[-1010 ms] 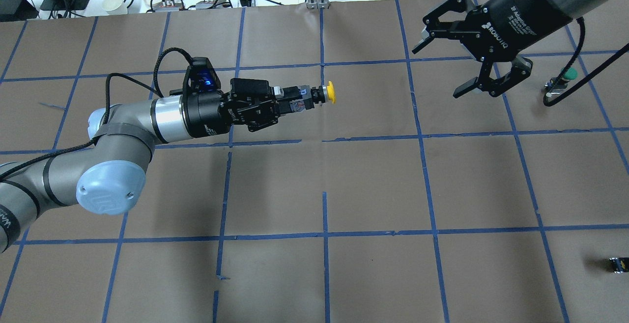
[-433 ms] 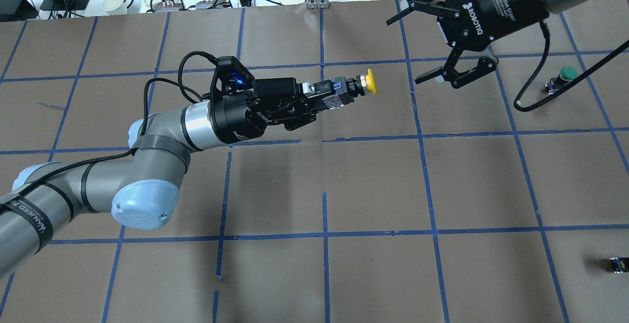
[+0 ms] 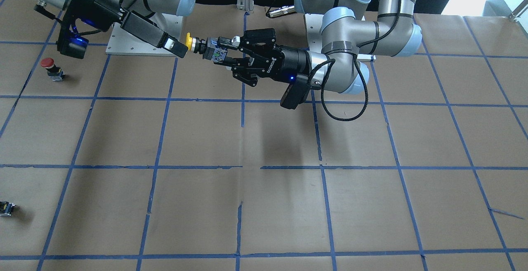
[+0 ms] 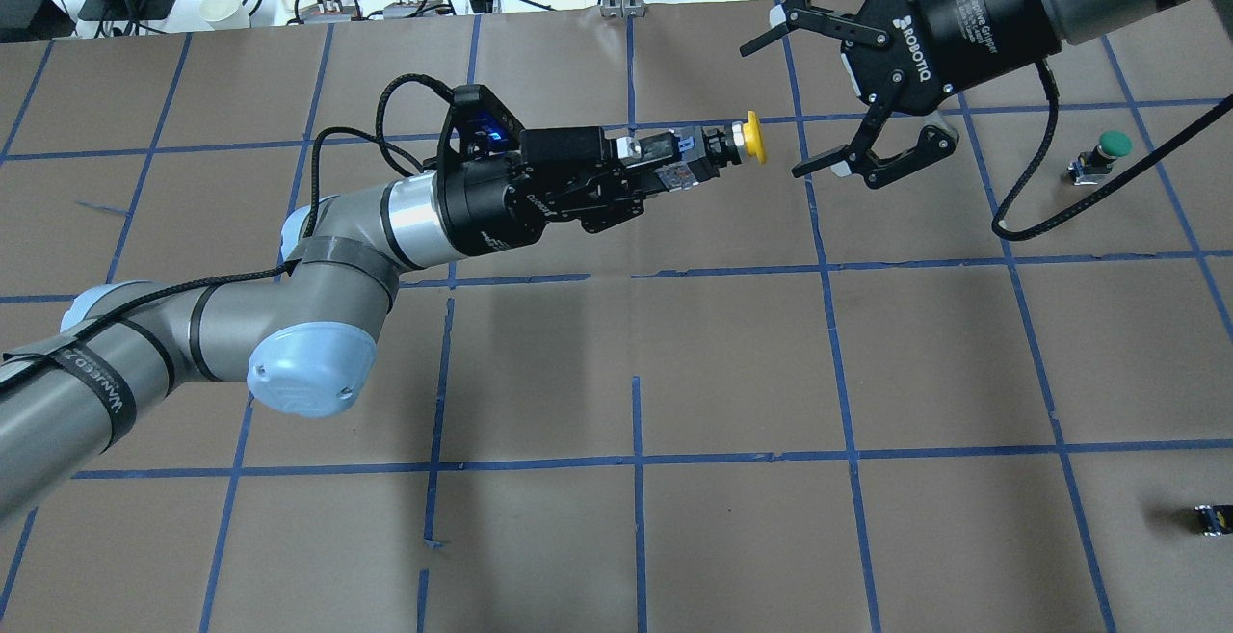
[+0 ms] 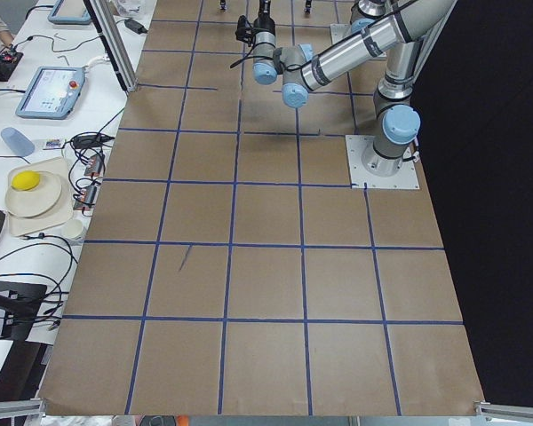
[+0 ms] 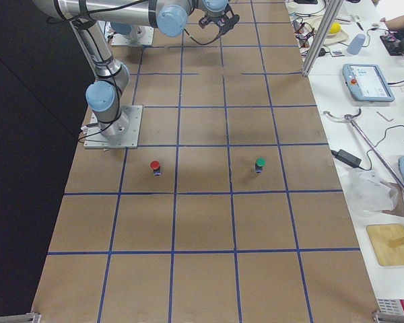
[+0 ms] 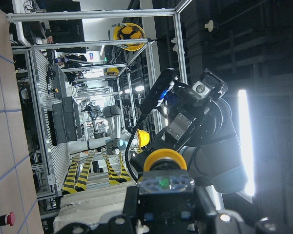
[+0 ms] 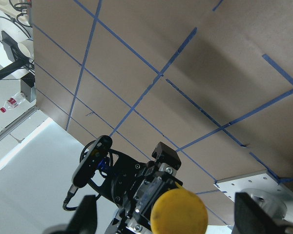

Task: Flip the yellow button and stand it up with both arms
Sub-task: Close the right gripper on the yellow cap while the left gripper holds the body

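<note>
I should stand the button on its body (image 3: 213,48), so my right gripper should take the button by its yellow cap (image 3: 189,41) next.
The yellow button (image 4: 754,149) is held in the air by its black body, lying sideways, in my left gripper (image 4: 692,169), which is shut on it. Its yellow cap points at my right gripper (image 4: 775,111), which is open, with the cap just short of the gap between its spread fingers. In the front-facing view the cap (image 3: 188,41) almost meets the right gripper (image 3: 180,49), and the left gripper (image 3: 215,51) holds the body. The right wrist view shows the cap (image 8: 179,212) centred between its fingers (image 8: 85,217). The left wrist view shows the cap (image 7: 165,161) end-on.
A green-capped button (image 4: 1108,146) stands at the right of the table, and a red-capped button (image 3: 48,64) stands near the right arm's base. A small dark part (image 4: 1209,517) lies near the right front edge. Brown paper with a blue tape grid covers the table.
My left arm has carried the yellow button to the right and farther out. My right gripper has swung left toward it, still open, so the cap now sits close to its fingers.
</note>
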You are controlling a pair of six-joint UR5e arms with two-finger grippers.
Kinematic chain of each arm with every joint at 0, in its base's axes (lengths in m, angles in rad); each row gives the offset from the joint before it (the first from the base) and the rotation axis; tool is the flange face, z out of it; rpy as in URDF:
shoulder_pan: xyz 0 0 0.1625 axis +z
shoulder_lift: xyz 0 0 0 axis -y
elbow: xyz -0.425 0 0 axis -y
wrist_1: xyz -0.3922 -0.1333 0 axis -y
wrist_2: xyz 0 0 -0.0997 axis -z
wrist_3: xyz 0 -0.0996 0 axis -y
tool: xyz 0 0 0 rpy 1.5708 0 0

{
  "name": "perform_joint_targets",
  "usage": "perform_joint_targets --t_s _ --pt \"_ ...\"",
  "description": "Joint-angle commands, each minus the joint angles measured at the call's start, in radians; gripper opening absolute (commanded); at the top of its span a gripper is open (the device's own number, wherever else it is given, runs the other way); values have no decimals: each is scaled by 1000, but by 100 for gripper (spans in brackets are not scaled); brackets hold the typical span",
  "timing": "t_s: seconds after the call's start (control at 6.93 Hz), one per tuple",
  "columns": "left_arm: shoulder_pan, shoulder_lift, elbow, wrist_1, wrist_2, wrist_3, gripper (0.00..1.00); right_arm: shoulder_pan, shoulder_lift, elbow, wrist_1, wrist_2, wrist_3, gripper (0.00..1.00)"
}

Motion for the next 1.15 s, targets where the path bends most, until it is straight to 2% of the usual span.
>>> perform_joint_targets --t_s 0.0,0.14,0.29,0.58,0.72,0.87,1.01 --pt "-13 -32 32 2 -17 0 21 8 -5 0 29 3 10 98" --pt "-15 -35 37 2 -25 -2 21 8 -4 -1 37 1 10 87" --pt "-15 -35 40 2 -25 0 21 8 -2 0 44 -3 12 72" --pt "-18 -26 40 2 -25 -2 21 7 -2 -1 43 -2 12 30" --pt "-18 -25 38 2 -25 -2 21 7 -4 -1 43 1 13 19" --pt "-18 -25 38 2 -25 -2 24 7 -4 -1 43 1 13 17" --pt "-18 -25 40 2 -23 -14 99 5 -4 -3 43 3 13 16"
